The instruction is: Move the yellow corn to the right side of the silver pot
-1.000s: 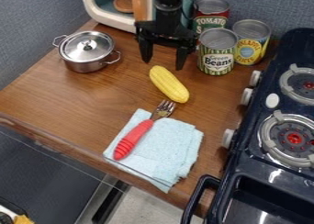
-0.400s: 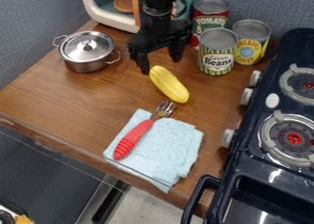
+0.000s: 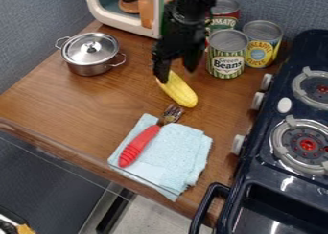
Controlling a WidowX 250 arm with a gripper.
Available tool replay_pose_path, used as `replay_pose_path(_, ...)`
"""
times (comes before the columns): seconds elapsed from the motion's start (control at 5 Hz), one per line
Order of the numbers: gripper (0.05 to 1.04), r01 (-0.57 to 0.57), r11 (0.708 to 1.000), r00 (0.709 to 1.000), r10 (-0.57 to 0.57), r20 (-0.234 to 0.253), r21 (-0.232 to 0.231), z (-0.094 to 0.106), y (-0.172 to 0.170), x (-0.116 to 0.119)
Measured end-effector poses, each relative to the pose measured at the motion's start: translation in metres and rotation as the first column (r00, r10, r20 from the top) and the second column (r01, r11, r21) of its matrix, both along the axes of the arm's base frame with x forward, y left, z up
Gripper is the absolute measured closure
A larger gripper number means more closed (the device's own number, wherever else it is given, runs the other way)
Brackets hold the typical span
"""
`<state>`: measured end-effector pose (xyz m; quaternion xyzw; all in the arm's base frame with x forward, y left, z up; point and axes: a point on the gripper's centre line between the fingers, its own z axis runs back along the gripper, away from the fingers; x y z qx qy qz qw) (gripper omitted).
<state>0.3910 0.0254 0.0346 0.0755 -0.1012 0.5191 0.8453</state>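
Note:
I should next use my gripper to pick up the yellow corn (image 3: 180,91) by its tapered end. Then I should put it down beside the silver pot.
The black gripper (image 3: 177,73) hangs open over the upper end of the yellow corn, its two fingers apart. One finger hides part of the corn's upper left end. The yellow corn (image 3: 180,91) lies slanted on the wooden counter, between the cans and the fork. At the upper left of the counter stands the silver pot (image 3: 91,54) with its lid on, well to the left of the gripper and the corn.
A red-handled fork (image 3: 139,145) lies on a folded light blue cloth (image 3: 175,156) below the corn. Right of the gripper stand a green beans can (image 3: 226,55), a pineapple can (image 3: 261,45) and a tomato can (image 3: 224,21). The dark stove (image 3: 282,180) borders the counter's right side.
The gripper has come down and forward from near the back of the counter, turning somewhat, and now stands over the corn's upper end. The corn and the pot have not moved.

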Motion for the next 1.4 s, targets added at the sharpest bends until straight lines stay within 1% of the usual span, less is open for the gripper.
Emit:
replay_pose_path(0.2, 0.083, 0.009, 1.000, 0.999, -0.010, -0.045, -0.020, -0.020, -0.004, 0.000)
replay_pose_path(0.4, 0.140, 0.027, 0.999, 0.998, -0.029, -0.055, -0.022, -0.020, -0.005, 0.008)
replay_pose_path(0.6, 0.429, 0.093, 0.994, 0.994, -0.096, -0.049, -0.057, -0.023, -0.005, 0.009)
replay_pose_path(0.8, 0.458, 0.127, 0.990, 0.989, -0.131, -0.065, -0.069, -0.022, -0.001, 0.005)
replay_pose_path(1.0, 0.459, 0.344, 0.922, 0.917, -0.370, -0.148, -0.176, -0.012, 0.016, -0.004)
replay_pose_path(1.2, 0.459, 0.555, 0.814, 0.816, -0.573, -0.080, -0.172, 0.031, 0.040, -0.012)
replay_pose_path(1.4, 0.459, 0.659, 0.731, 0.739, -0.673, -0.025, -0.177, 0.050, 0.057, -0.022)
